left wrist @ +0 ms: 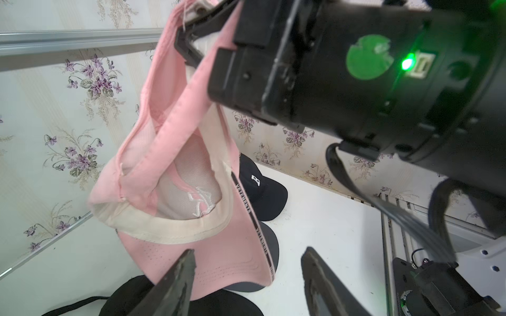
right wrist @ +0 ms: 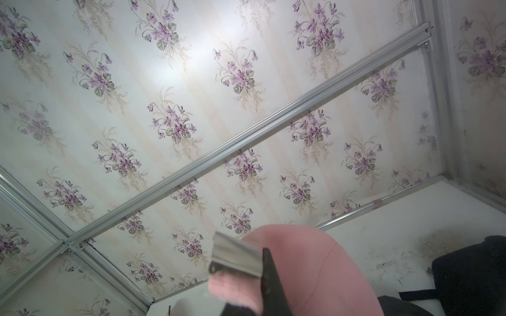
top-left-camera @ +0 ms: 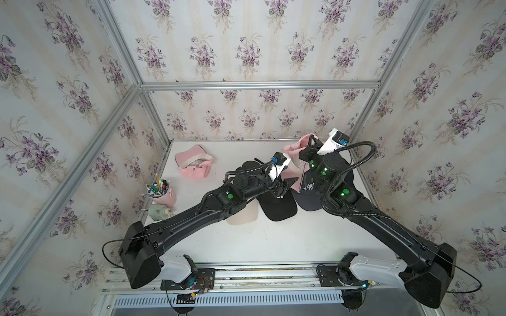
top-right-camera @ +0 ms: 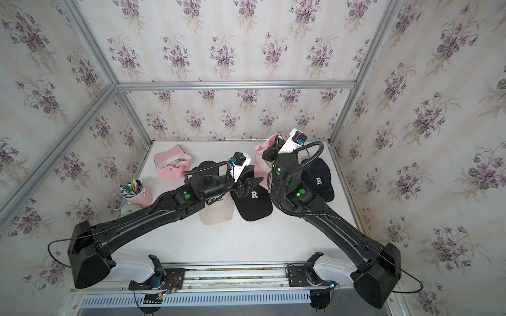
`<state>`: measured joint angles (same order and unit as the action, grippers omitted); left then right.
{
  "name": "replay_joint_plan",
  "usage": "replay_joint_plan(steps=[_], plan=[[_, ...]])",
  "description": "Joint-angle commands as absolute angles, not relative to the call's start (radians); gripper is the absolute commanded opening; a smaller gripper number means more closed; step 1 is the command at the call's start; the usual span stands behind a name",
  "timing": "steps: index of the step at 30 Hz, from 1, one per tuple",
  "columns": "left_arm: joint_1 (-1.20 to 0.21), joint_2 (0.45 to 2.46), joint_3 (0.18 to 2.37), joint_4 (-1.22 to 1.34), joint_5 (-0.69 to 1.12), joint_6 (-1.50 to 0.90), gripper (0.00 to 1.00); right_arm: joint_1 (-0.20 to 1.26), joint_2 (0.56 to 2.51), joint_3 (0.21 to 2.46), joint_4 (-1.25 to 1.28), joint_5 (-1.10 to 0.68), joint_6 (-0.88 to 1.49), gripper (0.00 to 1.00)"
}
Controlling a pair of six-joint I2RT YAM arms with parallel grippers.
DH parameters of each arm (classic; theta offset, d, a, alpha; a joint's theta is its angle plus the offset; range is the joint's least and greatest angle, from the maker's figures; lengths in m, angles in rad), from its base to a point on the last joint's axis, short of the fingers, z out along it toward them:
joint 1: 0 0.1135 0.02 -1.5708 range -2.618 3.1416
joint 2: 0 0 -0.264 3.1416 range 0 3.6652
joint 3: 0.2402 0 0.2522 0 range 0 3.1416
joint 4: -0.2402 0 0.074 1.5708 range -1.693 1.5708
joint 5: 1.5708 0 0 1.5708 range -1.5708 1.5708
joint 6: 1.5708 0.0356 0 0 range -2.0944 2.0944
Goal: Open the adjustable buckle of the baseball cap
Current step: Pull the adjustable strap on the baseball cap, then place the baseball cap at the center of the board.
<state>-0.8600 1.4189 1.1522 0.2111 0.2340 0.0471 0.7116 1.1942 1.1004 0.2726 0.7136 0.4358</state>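
The robot's left gripper needs to take the pink cap over from the right gripper, so next it should grab the black-labelled edge of the cap's brim, which leaves the cap's back strap [left wrist: 175,128] free.
A pink baseball cap [top-left-camera: 288,171] [top-right-camera: 258,168] [left wrist: 175,153] hangs in the air above the right half of the table, brim down and inside facing the left wrist camera. My right gripper [top-left-camera: 314,141] [top-right-camera: 276,141] [right wrist: 264,258] is shut on the cap's pink back strap [left wrist: 175,128], right beside the shiny metal buckle [right wrist: 235,255]. The buckle's flap looks raised off the strap. My left gripper [top-left-camera: 287,182] [top-right-camera: 252,182] [left wrist: 249,253] stands open just short of the cap's brim, with nothing between its fingers.
On the white table [top-left-camera: 273,240] lie a black "R" cap [top-right-camera: 254,203], a navy "R" cap [top-right-camera: 319,179], a beige cap [top-right-camera: 216,214] under the left arm, and another pink cap [top-left-camera: 193,164] at the back left. A pen cup [top-left-camera: 161,193] and a bottle [top-left-camera: 158,212] stand at the left edge.
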Motion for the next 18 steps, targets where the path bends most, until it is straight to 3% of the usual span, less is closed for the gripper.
replay_joint_plan(steps=[1,14,17,18], plan=[[-0.865,1.457,1.127,0.360,0.186,0.028,0.62,0.722,1.213,1.140,0.269,0.789,0.494,0.00],[-0.867,1.614,1.176,0.478,0.192,-0.025,0.61,0.767,1.247,1.203,0.195,0.882,0.531,0.00],[-0.866,1.642,1.190,0.476,0.191,-0.032,0.56,0.771,1.246,1.204,0.189,0.886,0.539,0.00],[-0.865,1.649,1.195,0.474,0.194,-0.035,0.49,0.773,1.246,1.206,0.185,0.887,0.538,0.00]])
